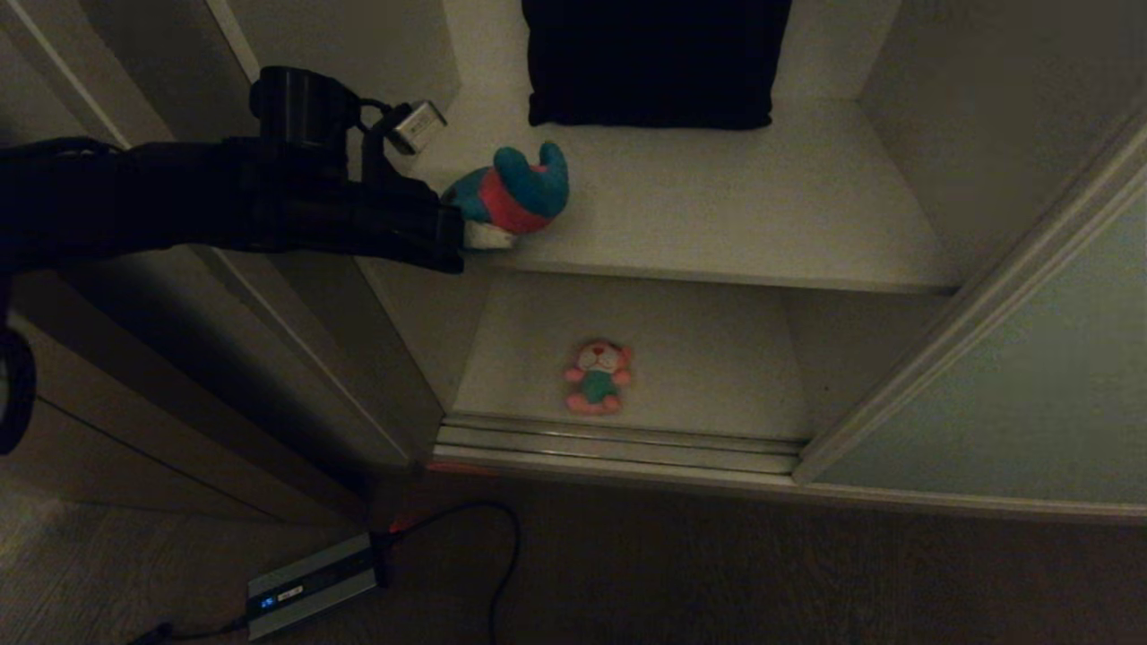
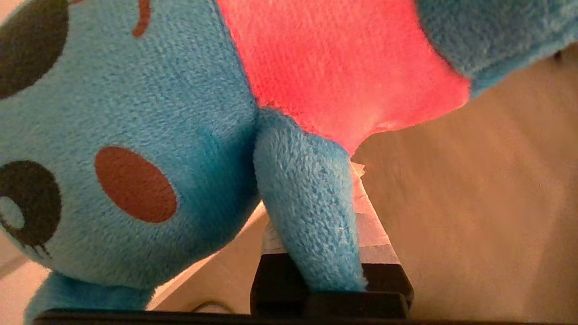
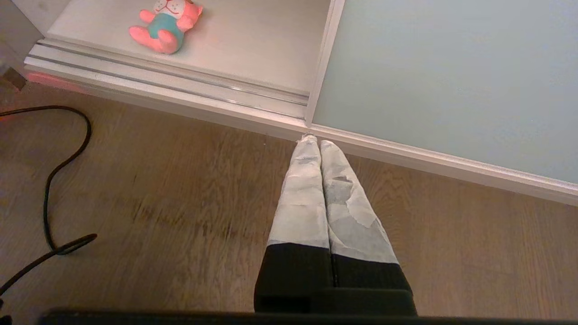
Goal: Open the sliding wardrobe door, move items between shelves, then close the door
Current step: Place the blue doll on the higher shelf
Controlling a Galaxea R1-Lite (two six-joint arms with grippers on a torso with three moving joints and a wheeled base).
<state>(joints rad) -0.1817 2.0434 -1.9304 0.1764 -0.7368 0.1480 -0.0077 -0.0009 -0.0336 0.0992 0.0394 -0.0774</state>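
The plush toy tilts at the edge of the upper shelf, so my left gripper should first move it about 7 cm across, farther over the shelf, before the release.
The teal-blue plush toy (image 1: 515,193) with a pink shirt hangs at the front left of the upper shelf (image 1: 762,215). My left gripper (image 1: 488,235) is shut on one of its limbs. In the left wrist view the toy (image 2: 135,113) fills the frame, and its limb runs between the taped fingers (image 2: 372,225). Whether it touches the board I cannot tell. The pink toy (image 1: 597,376) (image 3: 167,27) lies on its back on the lower shelf (image 1: 699,358). The sliding wardrobe door (image 1: 1013,394) (image 3: 451,76) stands slid to the right. My right gripper (image 3: 314,142) is shut and empty, well above the floor and out of the head view.
A dark folded cloth (image 1: 654,58) lies at the back of the upper shelf. The ribbed metal floor track (image 1: 618,443) runs along the wardrobe's front. On the wood floor lie a small powered box (image 1: 309,587) and a black cable (image 1: 502,555) (image 3: 58,167).
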